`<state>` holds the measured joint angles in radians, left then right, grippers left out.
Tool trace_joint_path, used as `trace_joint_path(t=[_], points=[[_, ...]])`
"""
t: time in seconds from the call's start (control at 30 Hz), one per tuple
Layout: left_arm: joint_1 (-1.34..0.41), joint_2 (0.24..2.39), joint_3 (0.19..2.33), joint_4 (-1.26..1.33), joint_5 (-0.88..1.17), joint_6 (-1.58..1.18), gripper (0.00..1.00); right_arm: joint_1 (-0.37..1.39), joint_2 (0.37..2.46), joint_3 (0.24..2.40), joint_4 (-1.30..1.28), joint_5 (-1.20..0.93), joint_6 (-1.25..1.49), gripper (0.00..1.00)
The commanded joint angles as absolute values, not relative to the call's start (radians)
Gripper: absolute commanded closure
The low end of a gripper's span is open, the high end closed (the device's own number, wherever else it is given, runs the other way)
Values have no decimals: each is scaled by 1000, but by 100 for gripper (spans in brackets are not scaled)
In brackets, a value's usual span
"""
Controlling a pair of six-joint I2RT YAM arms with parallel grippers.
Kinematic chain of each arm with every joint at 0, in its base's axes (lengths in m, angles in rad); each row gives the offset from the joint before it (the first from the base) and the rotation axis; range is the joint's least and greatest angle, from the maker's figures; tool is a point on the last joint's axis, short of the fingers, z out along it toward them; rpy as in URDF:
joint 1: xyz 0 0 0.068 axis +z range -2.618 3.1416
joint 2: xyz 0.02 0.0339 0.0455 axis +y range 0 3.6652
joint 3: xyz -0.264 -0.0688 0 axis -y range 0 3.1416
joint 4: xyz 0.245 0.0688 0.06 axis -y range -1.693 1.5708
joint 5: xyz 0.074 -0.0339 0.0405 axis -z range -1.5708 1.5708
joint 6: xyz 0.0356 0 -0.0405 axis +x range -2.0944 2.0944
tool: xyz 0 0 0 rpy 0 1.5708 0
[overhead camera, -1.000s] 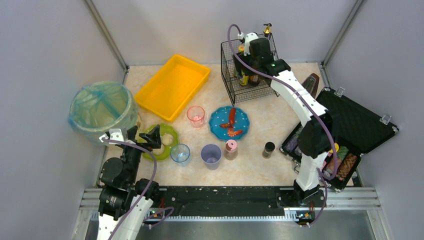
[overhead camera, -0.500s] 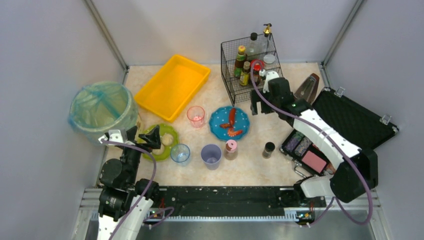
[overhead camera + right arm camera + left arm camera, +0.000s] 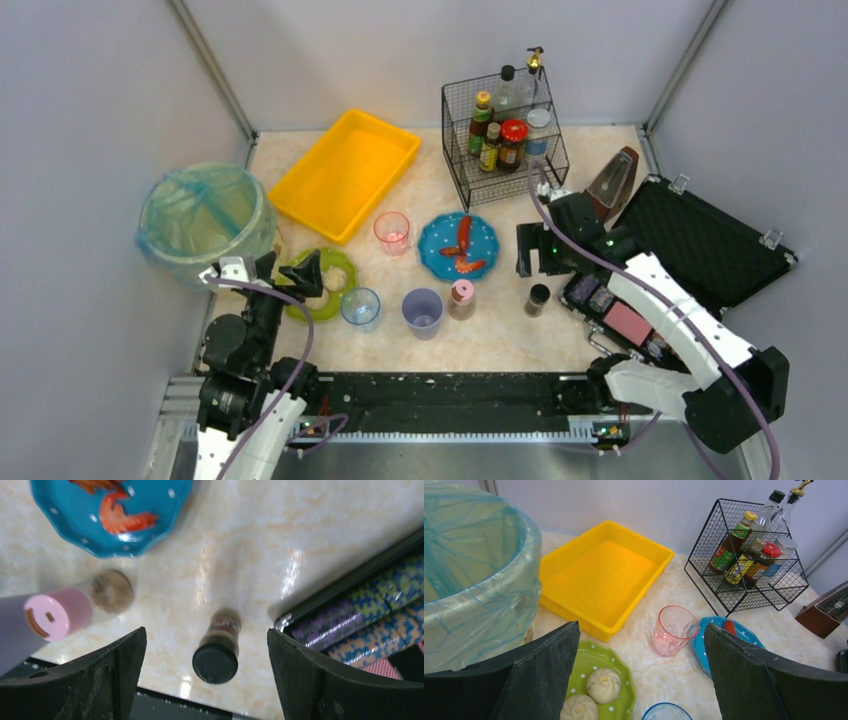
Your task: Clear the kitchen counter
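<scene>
The black-capped spice jar needs its base free to stand in the wire rack, so my right gripper should next grab the jar by its black cap (image 3: 539,293) (image 3: 215,663).
The beige kitchen counter (image 3: 520,330) holds a blue plate (image 3: 458,245) with shrimp, a pink-lidded bottle (image 3: 461,297) and a black-capped spice jar (image 3: 538,299). My right gripper (image 3: 530,250) is open and empty just above and behind the jar. In the right wrist view the jar (image 3: 216,655) stands between my open fingers (image 3: 206,631), untouched, with the pink-lidded bottle (image 3: 47,617) to its left. My left gripper (image 3: 300,275) is open and empty over a green plate (image 3: 335,275) with buns; the left wrist view shows it (image 3: 641,627) wide open.
A pink cup (image 3: 392,232), a blue cup (image 3: 360,307) and a purple cup (image 3: 423,312) stand mid-counter. A yellow tray (image 3: 345,172) lies at the back left, a lined bin (image 3: 205,220) at the left, a wire rack (image 3: 505,140) of bottles at the back, and an open black case (image 3: 700,250) at the right.
My right arm has drawn back from the wire rack toward the front and now hovers over the black-capped jar. A red-lidded jar now shows in the rack. The left arm has not moved.
</scene>
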<state>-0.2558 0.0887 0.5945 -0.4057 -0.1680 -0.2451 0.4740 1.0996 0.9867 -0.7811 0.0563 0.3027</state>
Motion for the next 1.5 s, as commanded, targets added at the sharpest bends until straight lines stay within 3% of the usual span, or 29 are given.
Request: trace_joint_path(t=[0.0, 0.27, 0.67, 0.77, 1.03, 1.47], points=[[-255, 105, 602, -372, -152, -250, 2, 493, 1079, 939, -890, 57, 378, 12], [-255, 106, 603, -373, -153, -250, 2, 538, 1132, 923, -900, 64, 408, 18], [-255, 104, 603, -372, -149, -252, 2, 567, 1209, 878, -865, 112, 436, 34], [-256, 104, 602, -373, -150, -252, 2, 571, 1213, 882, -865, 109, 429, 44], [-256, 100, 603, -372, -143, -252, 2, 571, 1248, 968, -865, 108, 392, 84], [-256, 81, 603, -371, -144, -253, 2, 482, 1537, 1474, -866, 203, 226, 88]])
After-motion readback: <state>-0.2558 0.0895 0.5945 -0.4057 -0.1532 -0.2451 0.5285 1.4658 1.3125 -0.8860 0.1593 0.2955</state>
